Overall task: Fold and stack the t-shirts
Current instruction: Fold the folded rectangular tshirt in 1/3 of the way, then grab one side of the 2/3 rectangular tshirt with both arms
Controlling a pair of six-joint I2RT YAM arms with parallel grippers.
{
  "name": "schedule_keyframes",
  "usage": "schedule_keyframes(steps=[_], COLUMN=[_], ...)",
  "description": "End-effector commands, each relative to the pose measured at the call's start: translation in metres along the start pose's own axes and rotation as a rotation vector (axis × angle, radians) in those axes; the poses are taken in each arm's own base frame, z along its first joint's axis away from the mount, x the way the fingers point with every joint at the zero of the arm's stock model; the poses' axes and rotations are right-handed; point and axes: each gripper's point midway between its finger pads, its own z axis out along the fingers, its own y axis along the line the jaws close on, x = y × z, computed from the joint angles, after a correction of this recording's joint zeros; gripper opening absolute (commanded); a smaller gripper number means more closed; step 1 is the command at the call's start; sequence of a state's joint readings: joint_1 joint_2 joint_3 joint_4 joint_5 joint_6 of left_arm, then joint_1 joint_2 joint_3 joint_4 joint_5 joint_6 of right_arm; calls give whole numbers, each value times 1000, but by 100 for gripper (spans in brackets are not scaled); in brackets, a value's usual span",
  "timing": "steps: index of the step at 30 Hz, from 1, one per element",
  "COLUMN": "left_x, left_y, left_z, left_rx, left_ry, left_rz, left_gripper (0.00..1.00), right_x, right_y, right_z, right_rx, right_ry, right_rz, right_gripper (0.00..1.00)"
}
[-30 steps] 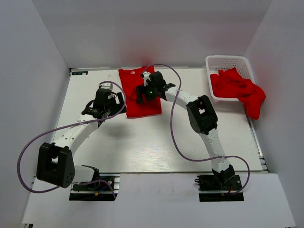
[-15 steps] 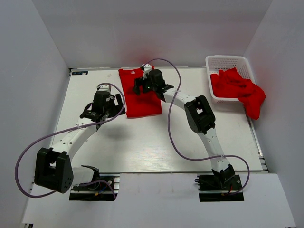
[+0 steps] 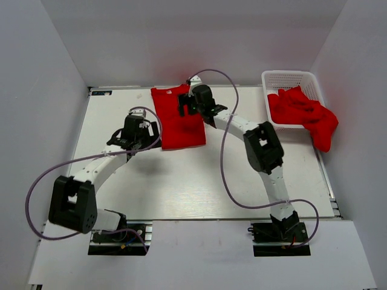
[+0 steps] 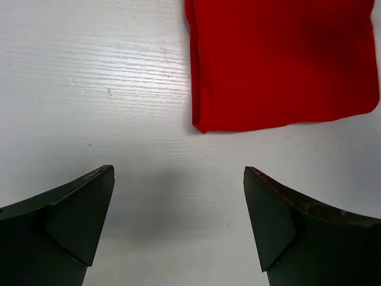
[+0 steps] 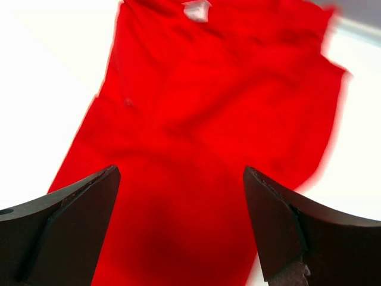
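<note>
My left gripper is about to grab the red t-shirt's near corner (image 3: 164,147) (image 4: 204,124), to fold the t-shirt's end opposite the neck label toward the neck.
A red t-shirt (image 3: 175,121) lies folded lengthwise on the table at the back centre. It also shows in the left wrist view (image 4: 280,65) and in the right wrist view (image 5: 202,137), with a white neck label (image 5: 196,10) at its far end. My left gripper (image 3: 140,128) is open and empty over bare table just left of the shirt's near corner. My right gripper (image 3: 192,103) is open and empty above the shirt's far part. More red t-shirts (image 3: 302,112) lie heaped in the white basket (image 3: 289,78), and one hangs over its near right rim.
The white table (image 3: 181,181) is enclosed by white walls on three sides. The basket stands at the back right corner. Purple cables loop from both arms over the table.
My right gripper has moved toward the back over the shirt. My left gripper has shifted slightly right, closer to the shirt's near left corner. The shirt has not moved.
</note>
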State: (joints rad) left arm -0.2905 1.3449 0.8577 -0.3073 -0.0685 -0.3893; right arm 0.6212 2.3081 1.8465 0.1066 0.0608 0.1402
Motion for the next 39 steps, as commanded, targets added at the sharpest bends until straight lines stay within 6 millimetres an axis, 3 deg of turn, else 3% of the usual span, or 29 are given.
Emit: schedule_keyframes(steps=[1,2,3,4,9,13,14,15,16,19,23,28,31,35,36,38,39], left_x=[-4,-1,3,-1,4,14,13,20,15,22,25,37,42,57,60,62,62], left_y=[-23,-24,-23,-26,-26,-14,-19,-13,-13,-10,-11,-17,-24,-31,-30,-31,-31], left_z=[9,14,17,21,46,62,64,65,68,70,71,79,82,86,88,91,91], left_rx=[90,97,92,104,57,-27,-21,-46,-57,-87,-91,-61,-25,18,14,23,23], left_ry=[32,42,56,51,75,113,114,138,129,151,150,174,181,216,225,229,229], left_rz=[29,29,30,29,45,61,67,71,72,75,72,77,90,94,95,94,94], left_gripper=[100,100,100,100,100,100,100,100,100,100,100,90,85,71,71,62,52], right_x=[-33,-1,7,20,74,89,93,88,94,103,115,129,134,141,140,145,147], right_y=[-18,-26,-29,-30,-36,-39,-40,-37,-36,-26,-28,-27,-21,-12,-11,-9,-8], right_z=[-71,-80,-87,-113,-137,-130,-127,-126,-123,-122,-125,-124,-118,-111,-111,-112,-113], right_rx=[131,171,187,205,255,275,283,277,271,227,250,249,208,148,143,131,126], right_ry=[-6,75,94,136,330,384,409,414,432,467,491,523,528,540,540,549,557], right_rz=[92,93,137,150,202,210,214,215,221,234,249,266,270,295,297,299,303], right_gripper=[90,90,90,90,90,90,90,90,90,90,90,85,79,55,54,46,40])
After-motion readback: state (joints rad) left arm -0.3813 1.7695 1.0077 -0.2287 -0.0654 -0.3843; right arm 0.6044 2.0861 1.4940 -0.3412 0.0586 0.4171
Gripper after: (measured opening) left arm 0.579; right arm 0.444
